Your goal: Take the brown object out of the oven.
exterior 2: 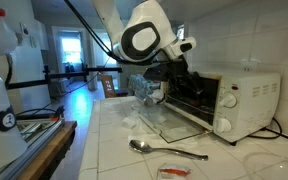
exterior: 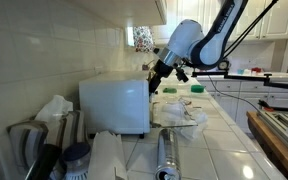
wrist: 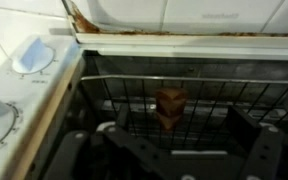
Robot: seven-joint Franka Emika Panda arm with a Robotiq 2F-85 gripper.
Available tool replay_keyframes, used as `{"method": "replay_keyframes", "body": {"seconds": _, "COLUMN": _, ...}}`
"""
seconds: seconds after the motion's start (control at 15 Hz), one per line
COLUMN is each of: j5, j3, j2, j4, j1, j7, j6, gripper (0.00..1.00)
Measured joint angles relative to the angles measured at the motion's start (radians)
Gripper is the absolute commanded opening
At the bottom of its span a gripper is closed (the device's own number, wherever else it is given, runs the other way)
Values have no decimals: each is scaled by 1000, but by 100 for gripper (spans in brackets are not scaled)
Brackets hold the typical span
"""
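Most of the brown object (wrist: 170, 106) shows beyond my fingertips, so it is too early to close. My gripper moves toward the object, then closes on the object.
The brown object (wrist: 170, 103) is a small blocky piece on the wire rack inside the white toaster oven (exterior: 114, 102), which also shows in an exterior view (exterior 2: 246, 100). The oven's glass door (exterior 2: 174, 122) hangs open and flat. My gripper (wrist: 170, 152) is open just in front of the brown object, with one dark finger on each side of it and not touching it. In both exterior views the gripper (exterior 2: 174, 72) reaches into the oven mouth (exterior: 160, 72). The brown object is hidden in both exterior views.
A metal spoon (exterior 2: 164, 150) and a small red item (exterior 2: 174, 172) lie on the tiled counter in front of the oven. A metal cylinder (exterior: 167, 155) and crumpled plastic (exterior: 179, 112) lie beside the oven. The oven's knobs (wrist: 29, 58) are to the right in exterior view 2.
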Motion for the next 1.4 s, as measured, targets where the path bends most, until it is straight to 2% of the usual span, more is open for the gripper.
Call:
{"method": "replay_keyframes", "body": {"seconds": 0.6, "j5": 14, "j3": -2, "j2": 37, "j4": 20, "j1": 6, "j7": 0, "j6": 9, "gripper": 100}}
{"method": "replay_keyframes", "body": {"seconds": 0.67, "j5": 14, "j3": -4, "j2": 40, "j4": 20, "j1": 6, "j7": 0, "j6": 14, "gripper": 95}}
{"method": "replay_keyframes", "body": {"seconds": 0.8, "j5": 14, "j3": -10, "j2": 46, "j4": 21, "j1": 6, "j7": -1, "j6": 25, "gripper": 74}}
{"method": "replay_keyframes", "body": {"seconds": 0.87, "j5": 14, "j3": -11, "j2": 49, "j4": 21, "j1": 6, "j7": -1, "j6": 30, "gripper": 74}}
{"method": "replay_keyframes", "body": {"seconds": 0.93, "j5": 14, "j3": -12, "j2": 52, "j4": 22, "j1": 6, "j7": -1, "j6": 36, "gripper": 66}}
{"method": "replay_keyframes", "body": {"seconds": 1.27, "j5": 14, "j3": -13, "j2": 66, "j4": 32, "j1": 6, "j7": -2, "j6": 43, "gripper": 60}}
{"method": "replay_keyframes", "body": {"seconds": 1.33, "j5": 14, "j3": -13, "j2": 67, "j4": 33, "j1": 6, "j7": -2, "j6": 44, "gripper": 63}}
{"method": "replay_keyframes", "body": {"seconds": 1.4, "j5": 14, "j3": -13, "j2": 69, "j4": 34, "j1": 6, "j7": -2, "j6": 45, "gripper": 62}}
